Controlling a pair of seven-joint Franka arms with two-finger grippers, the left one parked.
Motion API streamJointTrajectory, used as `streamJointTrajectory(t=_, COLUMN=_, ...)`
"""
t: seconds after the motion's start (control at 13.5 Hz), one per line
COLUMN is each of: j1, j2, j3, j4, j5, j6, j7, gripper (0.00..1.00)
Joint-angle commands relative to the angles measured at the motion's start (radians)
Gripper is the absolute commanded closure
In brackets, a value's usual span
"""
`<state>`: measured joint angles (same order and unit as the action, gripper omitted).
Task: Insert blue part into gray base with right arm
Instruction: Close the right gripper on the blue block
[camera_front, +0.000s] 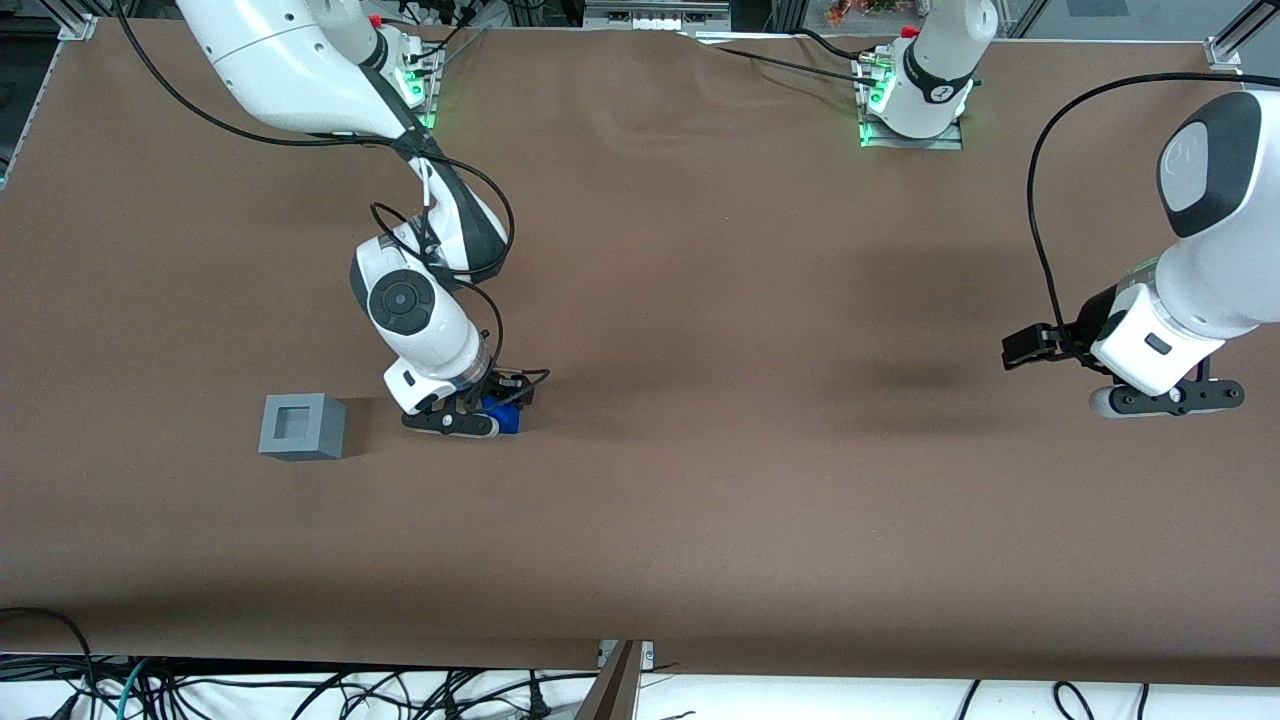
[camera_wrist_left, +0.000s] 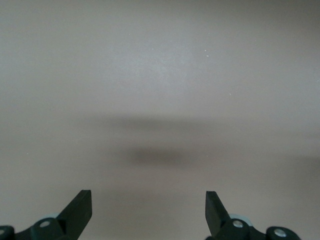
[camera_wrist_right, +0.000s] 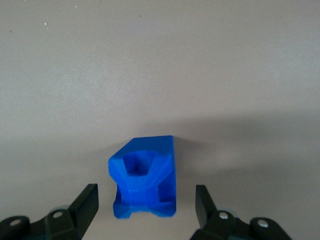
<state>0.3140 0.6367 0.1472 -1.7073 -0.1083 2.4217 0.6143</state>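
The blue part has to be seated in the gray base, so my right gripper needs to grab the part by its flat outer sides next.
The blue part lies on the brown table, a faceted bright-blue piece with hollows in its face. My right gripper is open and low over it, one finger on each side with a gap to the part on both sides. In the front view the gripper sits at the table with the blue part showing under it. The gray base, a light-gray cube with a square recess on top, stands beside the gripper, toward the working arm's end of the table.
The brown table cover spreads wide around the gripper and the base. Cables hang below the table's near edge. The arm mounts stand at the table's far edge.
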Motion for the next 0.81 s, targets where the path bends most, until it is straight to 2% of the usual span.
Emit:
streamJointTrajectory(t=0.0, j1=0.004, j2=0.018, j3=-0.003, j4=0.02, j5=-0.024, j6=0.013, j7=0.016, gripper=0.22)
streamJointTrajectory(t=0.22, j1=0.004, j2=0.021, j3=-0.001, j4=0.037, j5=-0.025, j6=0.011, j7=0.01, gripper=0.36)
streamJointTrajectory(t=0.44, j1=0.0, j2=0.018, j3=-0.003, j4=0.054, j5=-0.027, j6=-0.003, j7=0.001, gripper=0.62)
streamJointTrajectory(t=0.59, j1=-0.004, j2=0.012, j3=-0.003, j4=0.054, j5=-0.031, j6=-0.01, j7=-0.002, gripper=0.69)
streamJointTrajectory(t=0.74, j1=-0.007, j2=-0.002, j3=-0.005, j4=0.07, j5=-0.031, j6=-0.058, j7=-0.014, gripper=0.69)
